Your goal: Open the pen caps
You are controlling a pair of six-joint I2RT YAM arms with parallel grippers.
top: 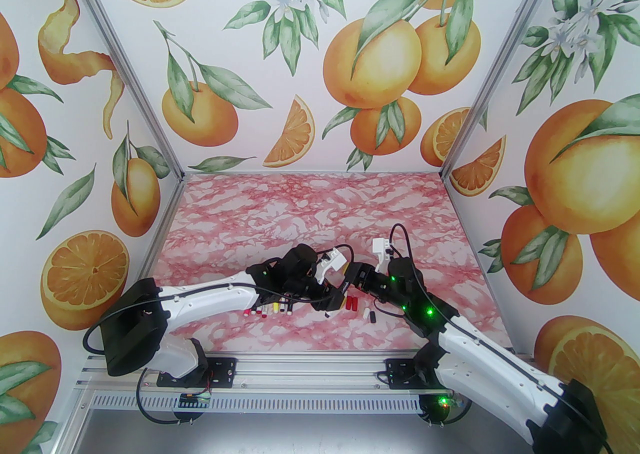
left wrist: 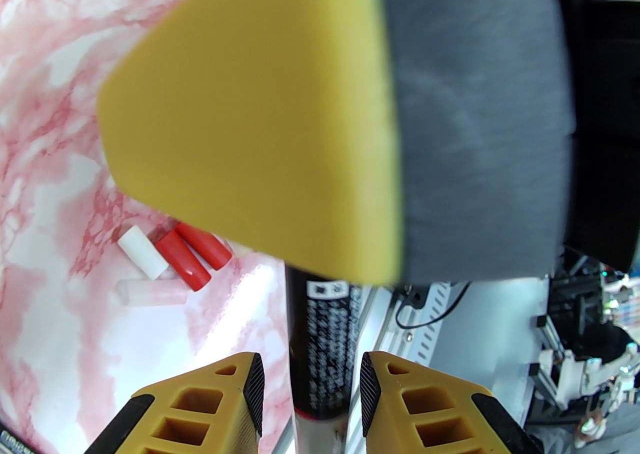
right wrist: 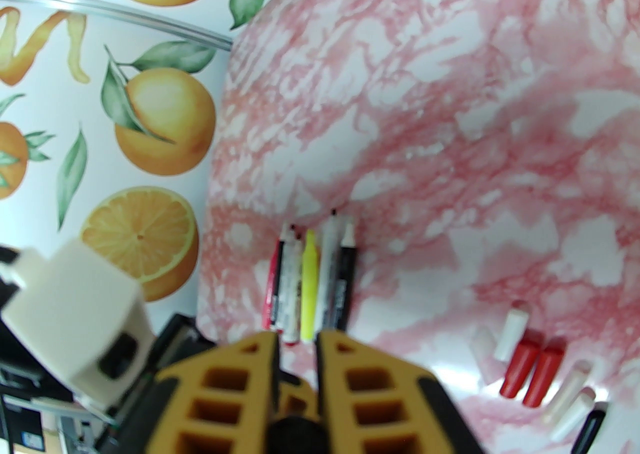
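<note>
I will take hold of the black pen point(left wrist: 322, 332) by its lower body with my left gripper next. This leaves the end of the pen that my right gripper holds free to open the cap.
A black pen point(left wrist: 322, 332) with white print hangs in the air between my two grippers. My left gripper point(left wrist: 311, 372) stands open around its lower barrel, with a gap showing beside the left pad. My right gripper point(right wrist: 297, 342) is shut on the pen's other end, and its yellow and black finger point(left wrist: 260, 117) looms close in the left wrist view. Whether that end carries a cap is hidden. Both grippers meet above the table's near middle point(top: 340, 289). Loose pen caps lie below: two red point(right wrist: 530, 369), a white point(right wrist: 512, 327), a black point(right wrist: 590, 427).
Several pens point(right wrist: 310, 282) lie side by side left of the grippers, among them a neon yellow one; from above the row point(top: 267, 309) sits under the left arm. Translucent caps point(right wrist: 567, 392) lie by the red ones. The pink marble table point(top: 310, 212) stretches behind.
</note>
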